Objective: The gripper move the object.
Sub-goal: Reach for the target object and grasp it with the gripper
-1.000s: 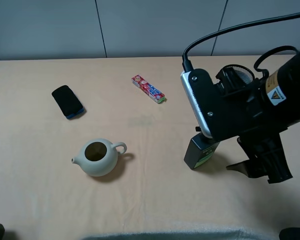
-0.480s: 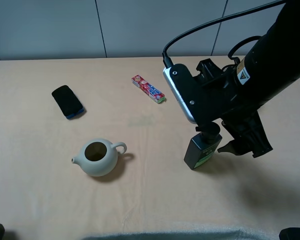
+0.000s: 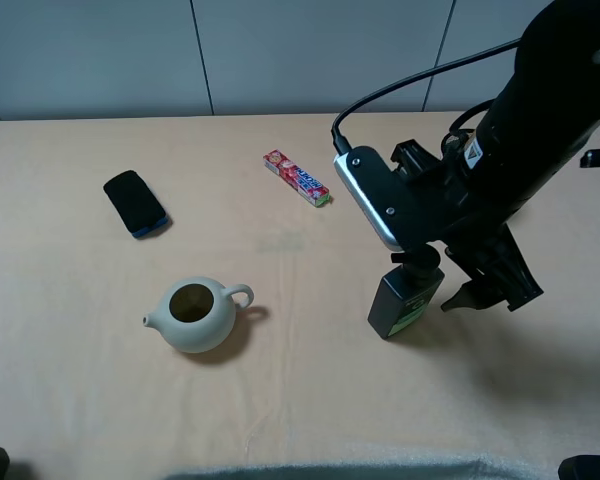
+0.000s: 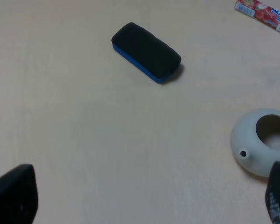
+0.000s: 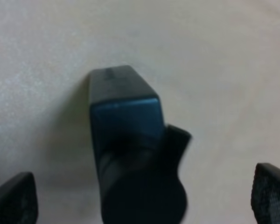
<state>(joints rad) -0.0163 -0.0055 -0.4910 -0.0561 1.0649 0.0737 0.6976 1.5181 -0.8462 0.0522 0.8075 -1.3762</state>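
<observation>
My right gripper needs to go lower, to the dark bottle's body (image 3: 398, 300), before it closes on the bottle, because my fingers stop up by the pump top (image 3: 420, 261).
The object is a dark rectangular pump bottle (image 3: 404, 302) with a green label, standing upright on the beige table right of centre. My right gripper (image 3: 430, 272) hangs directly over it, open, with its silver-grey module (image 3: 376, 198) above the pump top. One thin black finger (image 3: 480, 292) shows to the right of the bottle. In the right wrist view the bottle (image 5: 126, 116) lies between the two spread fingertips (image 5: 11, 198), which do not touch it. My left gripper (image 4: 144, 205) is open and empty, well above the table near the teapot.
A cream teapot (image 3: 195, 316) stands left of centre and also shows in the left wrist view (image 4: 263, 149). A black board eraser (image 3: 135, 203) lies at the far left. A red candy pack (image 3: 296, 178) lies behind the middle. Bare beige cloth lies in front.
My right arm has swung left from beside the bottle to directly above it, and has come down slightly around the pump top. The bottle has not moved.
</observation>
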